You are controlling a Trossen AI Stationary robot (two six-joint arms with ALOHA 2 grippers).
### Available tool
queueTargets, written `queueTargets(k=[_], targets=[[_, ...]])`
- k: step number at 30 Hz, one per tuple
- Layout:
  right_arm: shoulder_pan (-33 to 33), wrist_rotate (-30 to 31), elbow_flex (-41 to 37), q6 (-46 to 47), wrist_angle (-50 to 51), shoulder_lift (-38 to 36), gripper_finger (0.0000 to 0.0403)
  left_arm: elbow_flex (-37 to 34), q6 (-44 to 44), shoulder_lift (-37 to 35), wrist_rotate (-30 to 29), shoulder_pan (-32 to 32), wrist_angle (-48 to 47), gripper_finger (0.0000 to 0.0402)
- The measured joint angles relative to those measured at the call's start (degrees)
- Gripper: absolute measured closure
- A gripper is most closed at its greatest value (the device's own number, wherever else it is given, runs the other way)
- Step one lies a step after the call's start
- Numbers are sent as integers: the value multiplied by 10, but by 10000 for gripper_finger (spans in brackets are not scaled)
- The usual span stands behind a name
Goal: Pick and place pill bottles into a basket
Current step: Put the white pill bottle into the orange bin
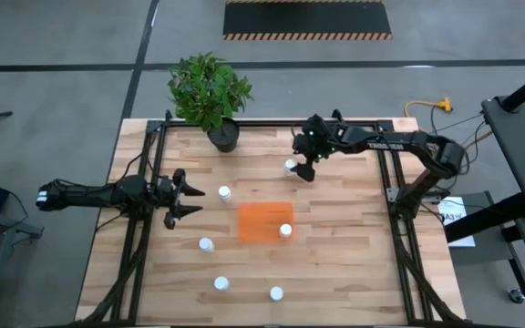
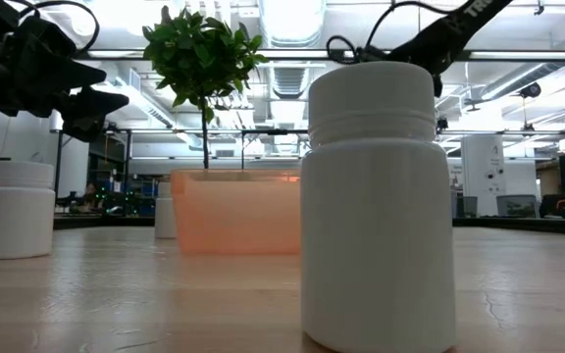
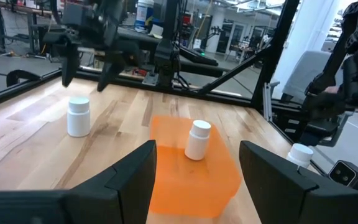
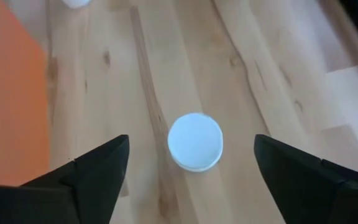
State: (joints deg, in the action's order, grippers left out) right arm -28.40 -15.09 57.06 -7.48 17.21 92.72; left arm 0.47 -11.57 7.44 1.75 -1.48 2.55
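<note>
My right gripper should place the pill bottle at the far side into the orange basket [image 1: 261, 219], so it should next grab the bottle by its round white cap [image 1: 290, 165].
The orange basket [image 1: 261, 219] lies mid-table with one white pill bottle [image 1: 285, 230] standing in it. My right gripper [image 1: 303, 167] is open, pointing down above a bottle [image 4: 195, 142] at the far side, with one finger on each side of its cap and not touching it. My left gripper [image 1: 186, 198] is open and empty to the left of the basket, beside another bottle [image 1: 224, 192]. The left wrist view shows the basket [image 3: 179, 180] and its bottle [image 3: 197, 139] ahead of the open fingers. Three more bottles [image 1: 206, 244], [image 1: 221, 283], [image 1: 276, 293] stand on the near half.
A potted plant [image 1: 212, 96] in a black pot stands at the far edge, left of my right gripper. Black frame rails [image 1: 149, 182] run along both table sides. In the low view one bottle [image 2: 379, 206] stands close to the camera and hides much of the table.
</note>
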Motion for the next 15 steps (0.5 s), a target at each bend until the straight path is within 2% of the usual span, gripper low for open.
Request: queueTargets(k=[15], targets=[[-1, 1, 5, -11, -25, 51, 76, 0, 0, 1, 0, 0, -1, 189]])
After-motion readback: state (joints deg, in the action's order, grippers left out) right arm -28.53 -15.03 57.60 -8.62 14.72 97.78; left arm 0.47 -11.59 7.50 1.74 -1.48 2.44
